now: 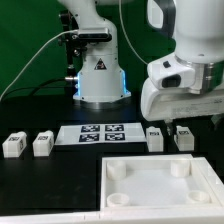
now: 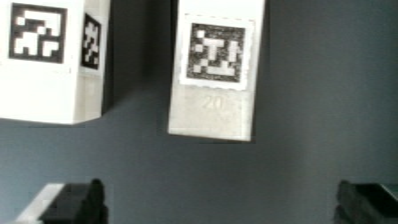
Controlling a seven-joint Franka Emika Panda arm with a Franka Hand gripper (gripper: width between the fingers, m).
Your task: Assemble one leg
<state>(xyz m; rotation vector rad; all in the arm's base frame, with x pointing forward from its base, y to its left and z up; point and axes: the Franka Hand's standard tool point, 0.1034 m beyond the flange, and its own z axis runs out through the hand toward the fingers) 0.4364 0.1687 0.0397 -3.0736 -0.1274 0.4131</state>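
Note:
My gripper will next take the white leg by its tagged body (image 1: 184, 134), to put one leg onto the white panel (image 1: 150, 185).
Four white legs with black-and-white tags lie on the dark table. Two legs (image 1: 14, 145) (image 1: 42, 144) lie at the exterior view's left, two more (image 1: 155, 138) (image 1: 183, 139) at its right, behind the large white panel (image 1: 150, 185). My gripper (image 1: 183, 124) hangs just above the right pair, over the rightmost leg. In the wrist view two legs show: one (image 2: 221, 75) lies between my finger lines, the other (image 2: 50, 60) off to the side. My gripper (image 2: 221, 203) is open and empty, with dark fingertips (image 2: 75, 202) far apart.
The marker board (image 1: 100, 133) lies flat between the two pairs of legs. The arm's white base (image 1: 99, 75) stands at the back, with cables beside it. The panel has round corner sockets (image 1: 117, 171).

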